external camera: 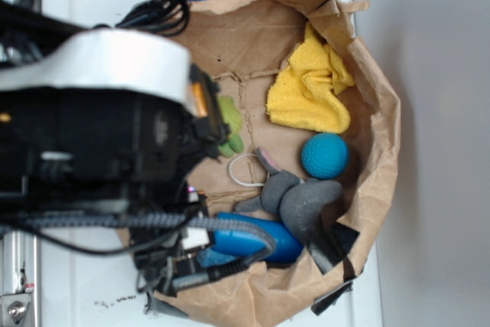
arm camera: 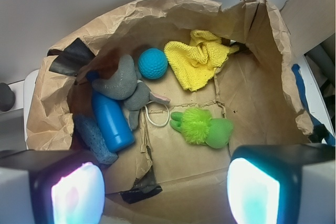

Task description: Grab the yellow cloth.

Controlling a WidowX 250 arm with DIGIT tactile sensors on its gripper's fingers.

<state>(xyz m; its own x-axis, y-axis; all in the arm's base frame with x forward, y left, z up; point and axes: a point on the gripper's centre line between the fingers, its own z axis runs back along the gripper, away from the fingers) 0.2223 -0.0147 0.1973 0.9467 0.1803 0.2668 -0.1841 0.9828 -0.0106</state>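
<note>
The yellow cloth lies crumpled [external camera: 302,101] and a fold stands up in its middle, so I should next pick the cloth up with my gripper by that raised fold [external camera: 315,80].
The yellow cloth [external camera: 310,88] lies crumpled with folds on the floor of a brown paper bag tray [external camera: 375,89], against its far wall; it also shows in the wrist view [arm camera: 197,61]. A teal ball [external camera: 325,155] sits right beside it. My gripper [arm camera: 165,192] is open and empty, its two glowing pads [arm camera: 77,193] wide apart at the bottom of the wrist view, well above and short of the cloth. In the exterior view the arm's black and white body hides the gripper.
A fuzzy green plush toy [arm camera: 202,128], a grey plush elephant [arm camera: 128,87] with a white ring [arm camera: 156,116], a blue bottle [arm camera: 112,121] and a blue sponge [arm camera: 94,139] lie in the bag. The crumpled bag walls [arm camera: 50,103] rise all around. Black tape [arm camera: 140,191] patches the floor.
</note>
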